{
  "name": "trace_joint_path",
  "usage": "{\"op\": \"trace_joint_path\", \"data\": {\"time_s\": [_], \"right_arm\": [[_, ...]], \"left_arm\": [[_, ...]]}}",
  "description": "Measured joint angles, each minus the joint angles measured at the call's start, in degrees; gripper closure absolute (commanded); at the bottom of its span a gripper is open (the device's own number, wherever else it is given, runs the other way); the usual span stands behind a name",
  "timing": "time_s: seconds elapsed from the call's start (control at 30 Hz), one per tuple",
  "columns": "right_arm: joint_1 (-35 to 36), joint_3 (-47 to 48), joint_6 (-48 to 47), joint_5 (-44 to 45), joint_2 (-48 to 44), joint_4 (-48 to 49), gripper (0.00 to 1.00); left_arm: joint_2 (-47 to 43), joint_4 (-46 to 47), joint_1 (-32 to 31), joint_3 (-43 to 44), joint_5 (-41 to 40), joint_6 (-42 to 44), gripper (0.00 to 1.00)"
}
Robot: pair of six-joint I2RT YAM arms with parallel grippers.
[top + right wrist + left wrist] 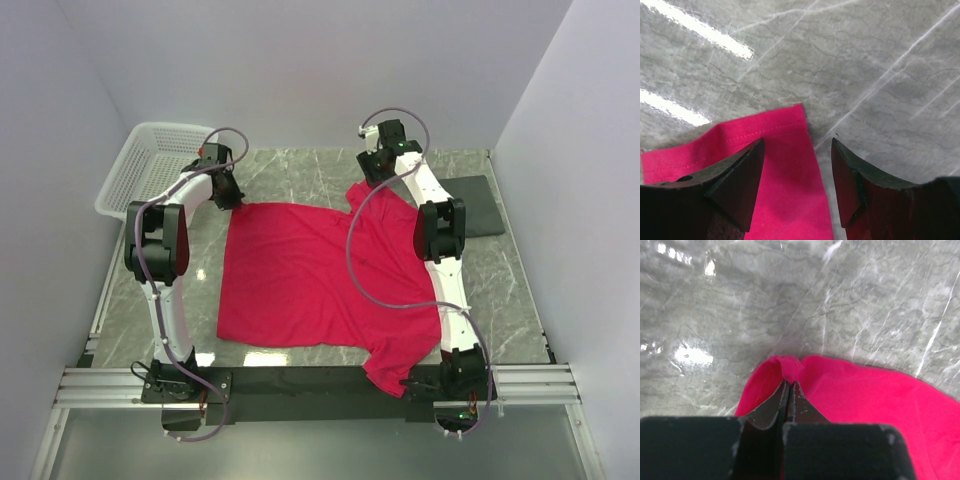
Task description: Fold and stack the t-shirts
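My right gripper's fingers reach down to cloth and marble, astride the sleeve's side edge, so closing now would catch the sleeve.
A crimson t-shirt (pixel 300 270) lies spread flat on the marble table, with one sleeve hanging over the near edge. My left gripper (pixel 228 195) is at the shirt's far left corner. In the left wrist view its jaws (pixel 789 383) are shut, and a small puckered fold of the t-shirt (pixel 865 395) is pinched at the tips. My right gripper (pixel 375 175) is over the far right sleeve. In the right wrist view it stands open (pixel 797 142), one finger over the hemmed sleeve end (pixel 785 185) and the other over bare marble.
A white mesh basket (pixel 140 165) stands at the far left corner of the table. A dark mat (pixel 485 205) lies at the far right. Grey walls close in on three sides, and a metal rail (pixel 300 385) runs along the near edge.
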Motion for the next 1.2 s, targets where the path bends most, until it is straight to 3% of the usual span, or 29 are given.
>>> {"op": "trace_joint_path", "data": {"time_s": [0.27, 0.47, 0.53, 0.6, 0.73, 0.97, 1.2], "right_arm": [[0.5, 0.9, -1.9, 1.5, 0.5, -1.4, 0.47], [0.7, 1.5, -2.7, 1.8, 0.8, -2.4, 0.61], [0.7, 1.6, -3.0, 1.8, 0.8, -2.7, 0.71], [0.7, 1.7, -3.3, 1.8, 0.8, -3.1, 0.88], [0.7, 1.7, -3.4, 1.8, 0.8, -3.5, 0.99], [0.1, 0.3, -3.5, 0.1, 0.5, -1.6, 1.00], [-2.1, -10.1, -2.2, -6.6, -5.3, 2.5, 1.00]], "left_arm": [[-1.0, 0.0, -0.4, -1.7, 0.0, 0.0, 0.99], [-2.0, 0.0, -0.9, -1.8, 0.0, 0.0, 0.99], [-2.6, 0.0, -1.0, -2.3, 0.0, 0.0, 0.99], [-3.2, -0.1, -1.0, -2.7, 0.0, 0.0, 0.99], [-3.7, 0.0, -1.1, -2.7, 0.0, 0.0, 0.99], [-3.9, 0.0, -1.2, -2.8, 0.0, 0.0, 0.99], [-6.5, 0.0, -1.2, -4.5, -0.1, 0.0, 0.99]]}}
